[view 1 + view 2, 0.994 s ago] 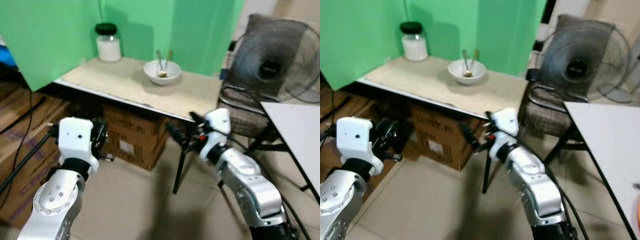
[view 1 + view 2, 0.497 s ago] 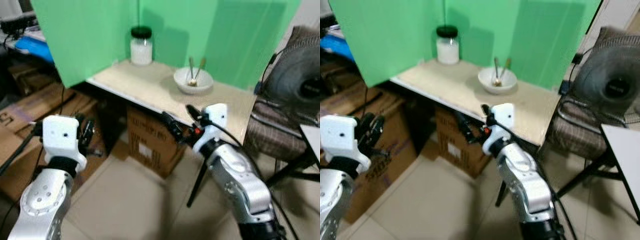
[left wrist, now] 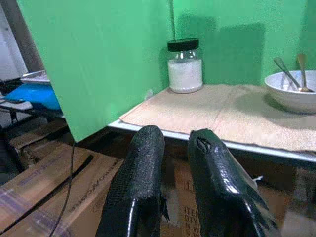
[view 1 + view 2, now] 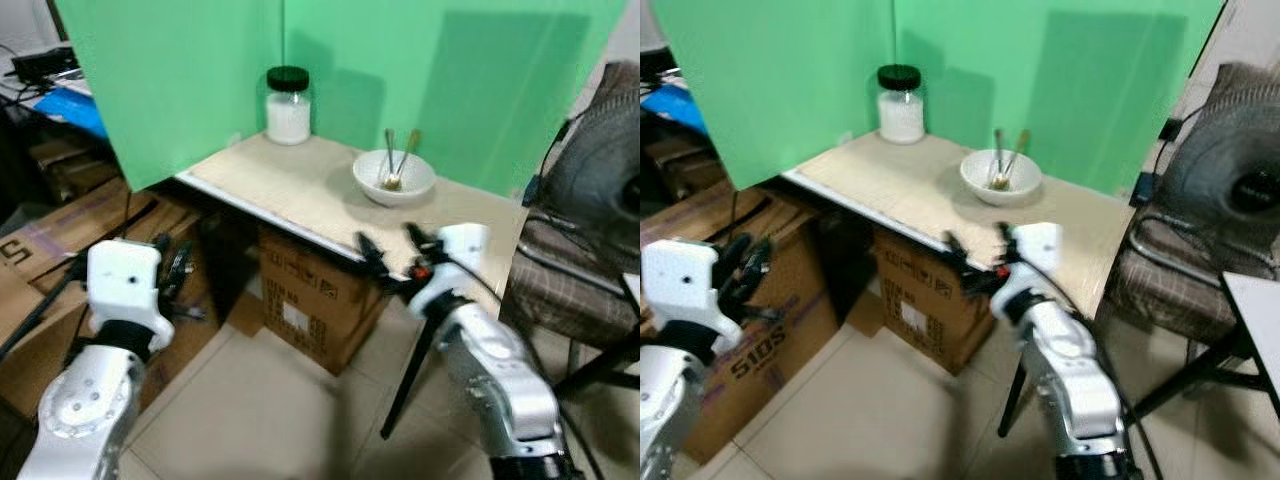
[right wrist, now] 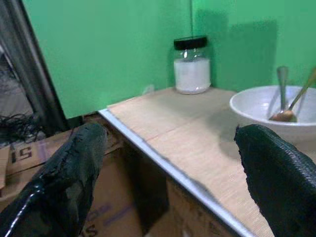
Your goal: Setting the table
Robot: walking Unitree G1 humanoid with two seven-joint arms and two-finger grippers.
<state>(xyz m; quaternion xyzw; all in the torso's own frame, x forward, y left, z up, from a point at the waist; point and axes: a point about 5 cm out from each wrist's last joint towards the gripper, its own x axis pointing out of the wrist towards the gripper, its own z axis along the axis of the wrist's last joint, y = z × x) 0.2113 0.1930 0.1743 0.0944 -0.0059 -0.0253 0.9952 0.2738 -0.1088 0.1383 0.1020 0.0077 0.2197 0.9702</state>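
Note:
I will next use my right gripper to grab the silver utensil by its handle [image 4: 389,143], which stands above the bowl's rim, as the bowl's side [image 4: 372,190] surrounds the utensil's lower end.
A low table [image 4: 300,185] with a beige mat stands against green panels. On it a white bowl [image 4: 394,180] holds two upright utensils [image 4: 398,160], and a glass jar [image 4: 288,105] with a black lid and white contents stands in the back corner. My right gripper [image 4: 390,245] hovers open just in front of the table's front edge, below the bowl, with nothing between its fingers [image 5: 74,163]. My left gripper [image 4: 170,268] is held low at the left, away from the table, its fingers [image 3: 143,168] close together and empty.
Cardboard boxes [image 4: 310,300] sit under the table and at the left [image 4: 760,350]. A chair [image 4: 1170,280] and a floor fan [image 4: 1240,180] stand to the right. A black table leg slants down under the front edge. Tiled floor lies below.
The camera has swung, so the table now sits more central and nearer. My right gripper has come closer to the table's front edge, still open. The left arm has moved a little to the left.

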